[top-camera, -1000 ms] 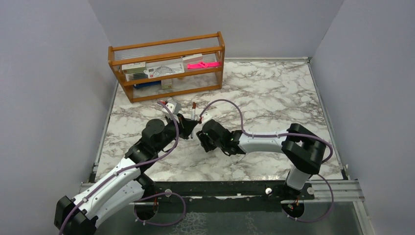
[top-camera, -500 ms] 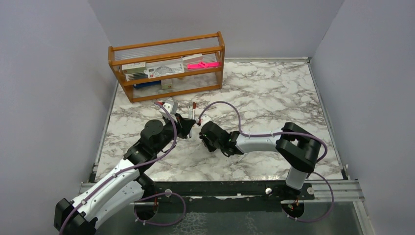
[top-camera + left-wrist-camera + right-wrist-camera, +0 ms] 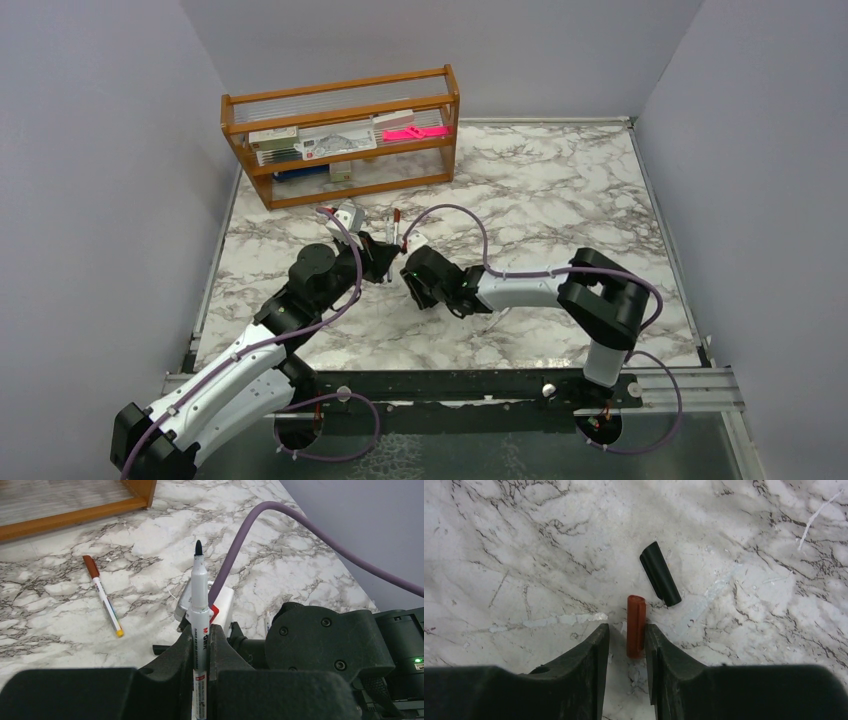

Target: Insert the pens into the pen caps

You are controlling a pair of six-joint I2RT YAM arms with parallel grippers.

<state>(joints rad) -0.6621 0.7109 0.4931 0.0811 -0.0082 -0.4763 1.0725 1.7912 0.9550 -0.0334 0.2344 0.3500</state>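
Observation:
The red-brown pen cap [image 3: 636, 622] should be grabbed next by my right gripper across its long sides, so its open end stays free to insert the pen.
My left gripper [image 3: 201, 630] is shut on a white pen [image 3: 199, 590] whose bare black tip points up and away; in the top view it [image 3: 385, 262] is at mid-table. My right gripper [image 3: 626, 628] is open, low over the marble, with its jaws on either side of a red-brown pen cap [image 3: 636, 622] that lies on the table and touches the right finger. A black pen cap [image 3: 660, 580] lies just beyond it. A second pen [image 3: 102, 595] with a red-brown end lies flat on the table, also visible from above [image 3: 397, 226].
A wooden rack [image 3: 340, 190] stands at the back left holding boxed stationery sets and a bright pink flat item [image 3: 415, 132]. The two wrists are close together at mid-table, with the right arm's purple cable [image 3: 260, 525] arching over them. Grey walls enclose the table.
The right gripper has moved down a little and its jaws have closed somewhat. The left gripper still holds the pen and has hardly moved.

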